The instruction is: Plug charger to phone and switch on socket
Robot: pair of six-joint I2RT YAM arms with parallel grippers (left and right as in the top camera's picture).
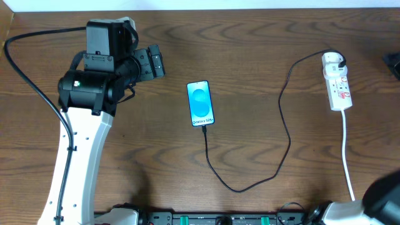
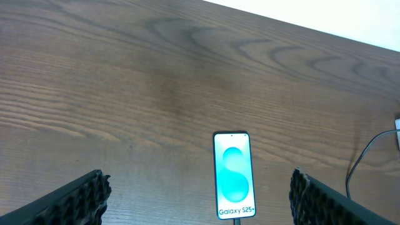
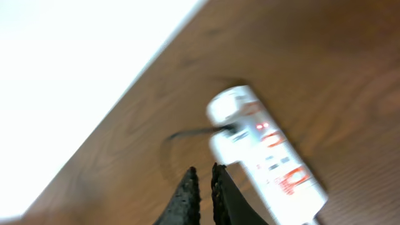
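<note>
The socket strip point(image 1: 338, 84) would stay where it lies if I lifted my right gripper now. The gripper's fingers are shut and empty beside the socket strip.
The phone point(image 1: 200, 103) lies flat at mid-table, its light blue screen up. It also shows in the left wrist view point(image 2: 234, 175). The black charger cable point(image 1: 237, 189) meets the phone's near edge, loops right and runs up to the white plug on the socket strip point(image 1: 338, 84). My left gripper point(image 1: 154, 62) is open and empty, left of the phone and apart from it; its fingers frame the left wrist view point(image 2: 199, 181). My right gripper point(image 3: 204, 172) is shut and empty, just beside the blurred strip point(image 3: 269, 153), where small red marks show.
The strip's white cord point(image 1: 347, 156) runs down toward the table's near edge at right. The table's far edge and a white surface beyond it show in the right wrist view point(image 3: 69, 69). The right arm's base point(image 1: 381, 197) is at the bottom right corner.
</note>
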